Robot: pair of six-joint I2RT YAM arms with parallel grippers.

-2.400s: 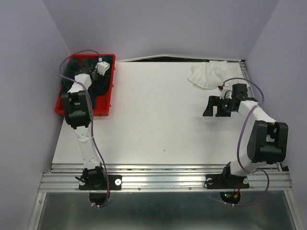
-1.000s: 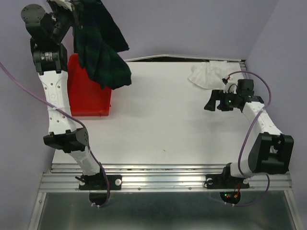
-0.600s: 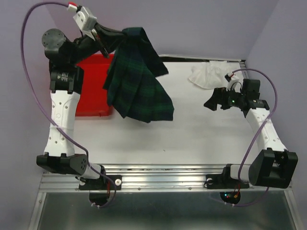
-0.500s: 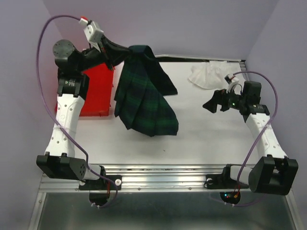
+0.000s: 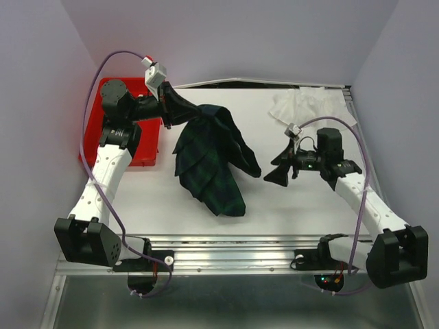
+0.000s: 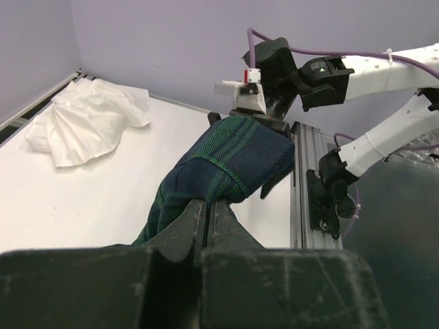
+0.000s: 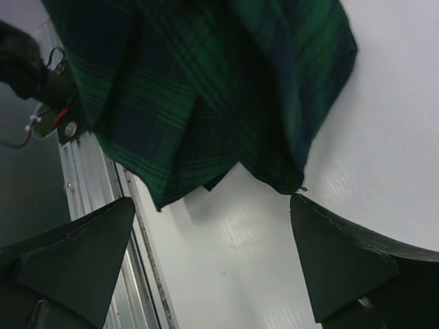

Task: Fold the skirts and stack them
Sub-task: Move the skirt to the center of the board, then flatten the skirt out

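Note:
The tartan skirt's free hanging corner is opposite my left gripper's hold. My right gripper should grab that corner next, so the skirt can be spread flat for folding.
The dark green and navy tartan skirt hangs over the middle of the table, its lower hem clear of the surface. My left gripper is shut on its upper edge; in the left wrist view the cloth bulges out just past the closed jaws. My right gripper is open just right of the skirt, with nothing between its fingers. In the right wrist view the skirt's hem hangs just beyond the spread gripper. The white skirt lies crumpled at the far right corner.
A red plastic tray sits at the far left edge, behind the left arm. Purple walls close in the table on three sides. A metal rail runs along the near edge by the arm bases.
The left arm has lifted the tartan skirt up out of the tray and swung it right, over the middle of the table. The right arm has moved left and nearer, up to the skirt.

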